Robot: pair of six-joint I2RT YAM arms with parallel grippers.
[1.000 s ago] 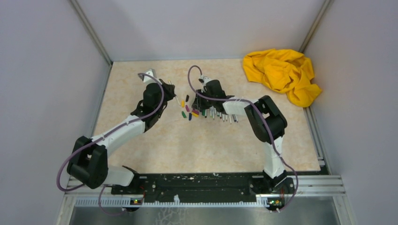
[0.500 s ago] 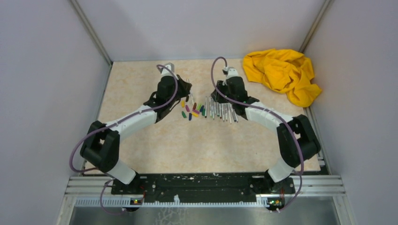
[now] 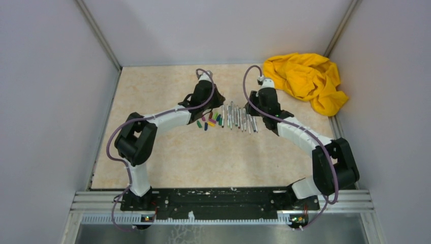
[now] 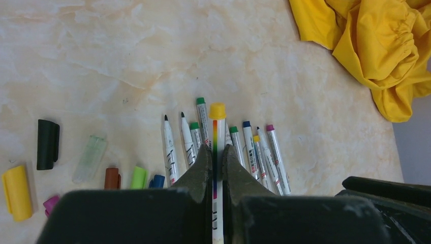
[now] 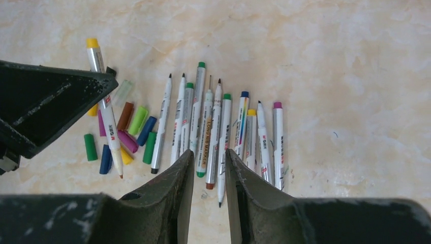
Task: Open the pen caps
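My left gripper should keep holding the pen with the yellow end and first lower it about 7 cm and move it about 5 cm to the right before letting go, because the pen is high above the table and short of the row's middle. The pen would drop crooked near the caps if my gripper released it now.
Loose pen caps [image 3: 207,121] in several colours lie left of a row of uncapped pens [image 3: 239,118]. The left wrist view shows yellow [image 4: 17,192], black [image 4: 48,144], brown [image 4: 112,178] and light green [image 4: 138,177] caps. The right wrist view shows green [image 5: 90,147], blue [image 5: 105,159] and purple [image 5: 127,141] caps. My left gripper [image 4: 215,148] is shut on a pen with a yellow end [image 4: 217,111], held above the row with its nib bare [image 5: 121,175]. My right gripper [image 5: 209,152] hovers open over the row of pens [image 5: 213,127] with nothing between its fingers.
A crumpled yellow cloth [image 3: 305,79] lies at the back right corner, close behind the right arm. Grey walls enclose the marbled table [image 3: 213,157] on three sides. A metal rail runs along the right edge [image 3: 339,147].
Both arms have swung to the right. The left gripper carried its pen from beside the caps to over the pen row. The right gripper moved from the caps to over the pens, towards the cloth, jaws slightly wider.
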